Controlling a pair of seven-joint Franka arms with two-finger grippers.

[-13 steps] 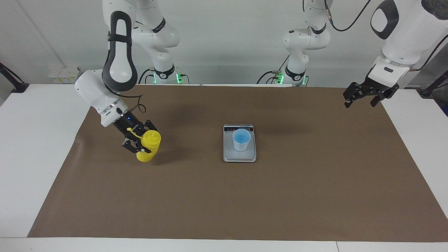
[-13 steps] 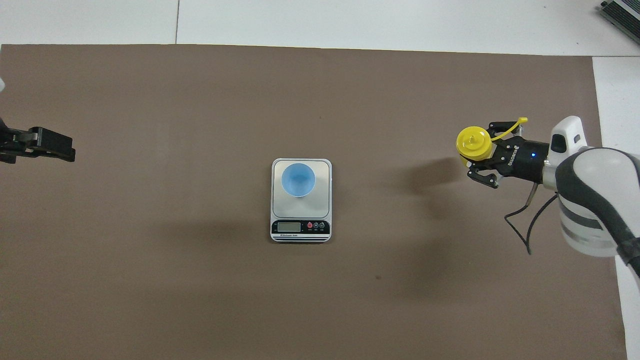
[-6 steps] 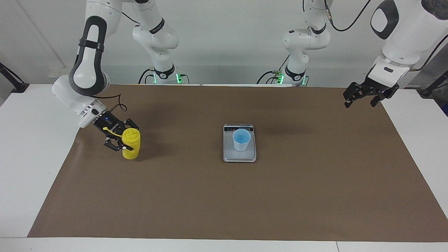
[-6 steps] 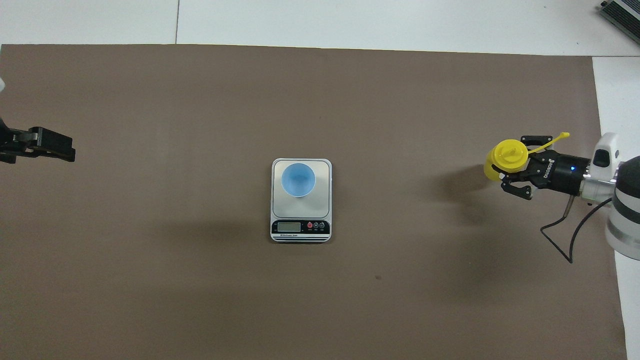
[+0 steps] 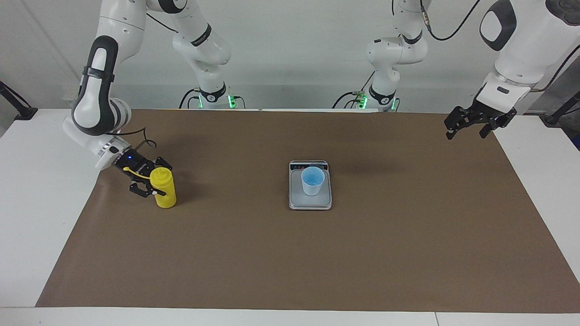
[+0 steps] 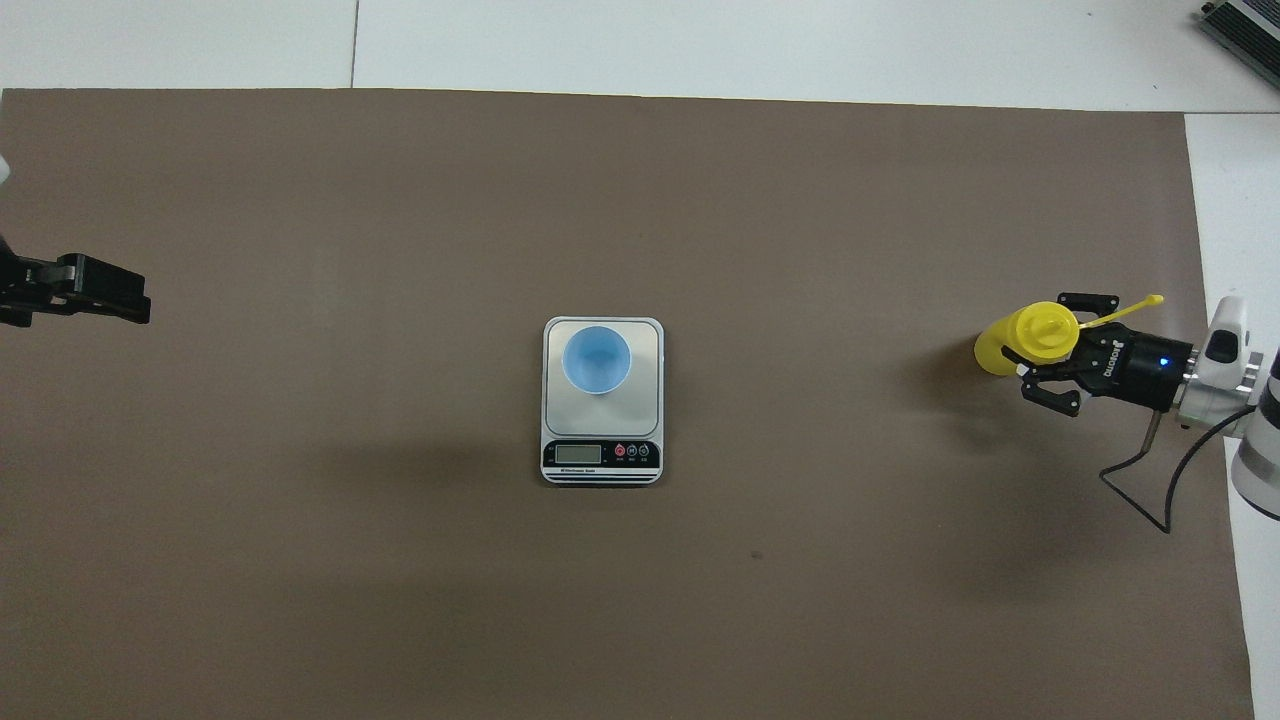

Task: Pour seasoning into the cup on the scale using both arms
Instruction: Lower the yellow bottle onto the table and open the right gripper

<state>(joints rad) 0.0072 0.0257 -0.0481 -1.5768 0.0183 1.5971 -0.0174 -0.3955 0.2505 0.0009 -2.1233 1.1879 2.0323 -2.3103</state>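
The yellow bottle's base (image 6: 993,353) meets its shadow on the brown mat; the bottle would stand, so my right gripper should open.
The seasoning, a yellow squeeze bottle (image 5: 166,195) (image 6: 1000,350), stands upright with its base down at the brown mat near the right arm's end of the table. My right gripper (image 5: 158,182) (image 6: 1045,345) is shut on its upper part from the side, and the yellow cap strap lies over the gripper. The light blue cup (image 5: 312,180) (image 6: 596,358) stands on the silver scale (image 5: 310,203) (image 6: 600,452) at mid-table, well apart from the bottle. My left gripper (image 5: 469,127) (image 6: 110,298) waits open, raised over the mat's edge at the left arm's end.
A brown mat (image 5: 290,262) covers most of the white table (image 5: 31,190). The scale's display strip faces the robots. A black cable (image 6: 1150,490) loops under the right wrist. A dark device corner (image 6: 1245,25) lies on the white table past the mat's corner.
The right gripper carried the bottle away from the scale toward the right arm's end, lowering it and bringing it from tilted to upright. The left arm, cup and scale have not moved.
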